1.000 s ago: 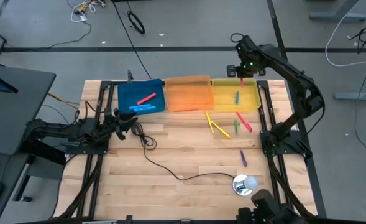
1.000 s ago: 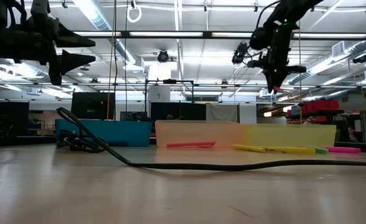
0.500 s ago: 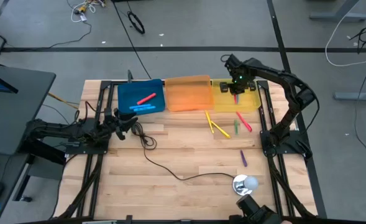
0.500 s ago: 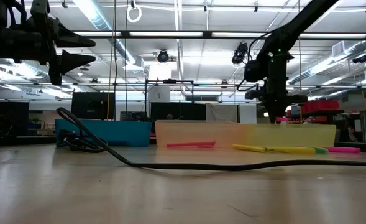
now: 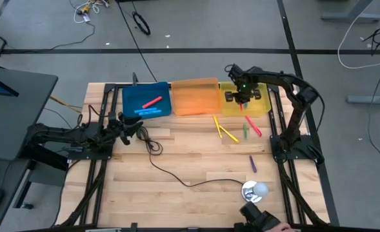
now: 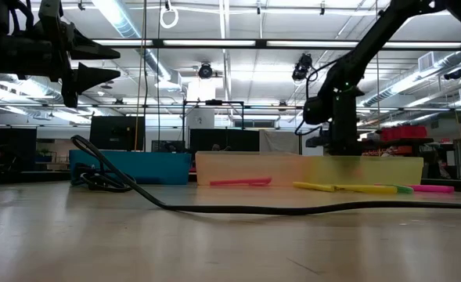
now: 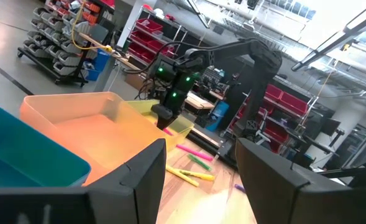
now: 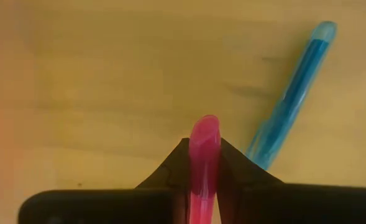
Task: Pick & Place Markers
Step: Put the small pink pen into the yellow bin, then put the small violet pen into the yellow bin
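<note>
I should open my right gripper now, because the end of the pink marker is inside the yellow tray, low beside the blue marker.
My right gripper (image 5: 241,96) reaches down into the yellow tray (image 5: 262,103), shut on a pink marker (image 8: 204,149). A blue marker (image 8: 288,93) lies on the tray floor just beside it. On the table in front of the tray lie two yellow markers (image 5: 223,130), a green one (image 5: 245,133), a pink one (image 5: 254,127) and a purple one (image 5: 253,164). The blue tray (image 5: 138,96) holds a red marker (image 5: 152,102) and two blue markers (image 5: 148,111). My left gripper (image 7: 201,180) waits open at the table's left side, next to the blue tray. My right gripper pinches the pink marker between its two fingers (image 8: 170,168), coming from above and pointing down. The marker runs along the fingers, and its rounded end (image 8: 205,127) sticks out past the fingertips toward the yellow tray's floor. Whether that end touches the floor I cannot tell.
An orange tray (image 5: 195,96) stands between the blue and yellow trays along the far edge. A black cable (image 5: 177,175) snakes from my left gripper across the table to a round silver-white object (image 5: 254,191) near the near edge. Bare wood spreads across the middle.
My right gripper has come down from above the yellow tray's far edge into the tray, shifting slightly toward the near edge and the left, still shut on the pink marker.
</note>
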